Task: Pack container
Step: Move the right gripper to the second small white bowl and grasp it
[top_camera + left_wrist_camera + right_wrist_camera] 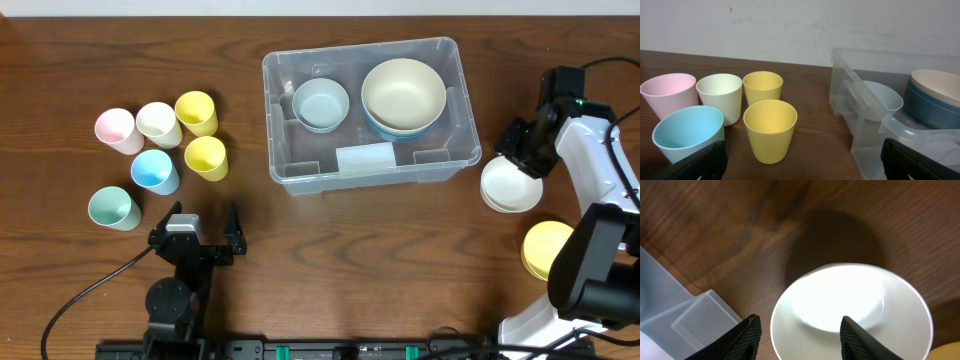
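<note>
The right gripper pinches the white bowl's rim next, one finger inside, so the white bowl's base stays free to nest into the container's light-blue bowl.
The clear container (360, 50) stands mid-table and holds a small light-blue bowl (320, 103) and a cream bowl (403, 92) stacked on a blue one. My right gripper (520, 150) is open over a white bowl (510, 190) just right of the container. In the right wrist view, its fingers (799, 322) straddle the left rim of the white bowl (855, 305), and a container corner (685, 325) shows at the left. My left gripper (195, 235) is open and empty near the front edge. Its fingers (802, 160) face a yellow cup (770, 127) and the container wall (865, 125).
Several cups stand at the left: pink (114, 129), cream (158, 122), two yellow (196, 112) (205, 156), blue (154, 171) and mint (112, 208). A yellow bowl (545, 248) sits at the front right beside the right arm's base.
</note>
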You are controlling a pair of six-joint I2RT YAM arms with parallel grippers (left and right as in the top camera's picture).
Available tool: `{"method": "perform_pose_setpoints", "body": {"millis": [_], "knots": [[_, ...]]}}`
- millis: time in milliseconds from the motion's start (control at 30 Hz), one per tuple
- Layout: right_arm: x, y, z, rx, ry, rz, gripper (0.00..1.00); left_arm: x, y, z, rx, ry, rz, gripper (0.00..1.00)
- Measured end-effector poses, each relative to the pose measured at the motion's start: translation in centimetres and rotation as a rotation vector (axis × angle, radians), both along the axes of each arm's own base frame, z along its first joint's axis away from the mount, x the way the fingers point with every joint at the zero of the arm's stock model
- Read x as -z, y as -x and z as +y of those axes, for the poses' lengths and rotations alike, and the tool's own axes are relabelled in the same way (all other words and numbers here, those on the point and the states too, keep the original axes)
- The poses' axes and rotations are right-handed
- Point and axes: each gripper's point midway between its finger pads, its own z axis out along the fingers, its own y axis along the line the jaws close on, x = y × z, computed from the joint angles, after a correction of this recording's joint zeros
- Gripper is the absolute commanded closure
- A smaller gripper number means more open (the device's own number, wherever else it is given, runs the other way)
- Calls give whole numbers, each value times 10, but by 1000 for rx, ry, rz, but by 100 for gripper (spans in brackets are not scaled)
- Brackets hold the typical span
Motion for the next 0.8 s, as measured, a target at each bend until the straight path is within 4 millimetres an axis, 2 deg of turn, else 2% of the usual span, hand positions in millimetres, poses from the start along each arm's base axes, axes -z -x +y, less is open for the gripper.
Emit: {"method": "perform_pose_setpoints", "body": {"millis": [233,367,567,800], "knots": [[6,-4,-3,99,-7,-25,53,0,0,0,0,0,0,2],[20,-3,-2,119,-6,-42,56,0,0,0,0,0,0,2],[36,-1,1,128,-11,-58,74,0,0,0,0,0,0,2],[34,-10,-1,130,-7,-99,92,0,0,0,0,0,0,2]]}}
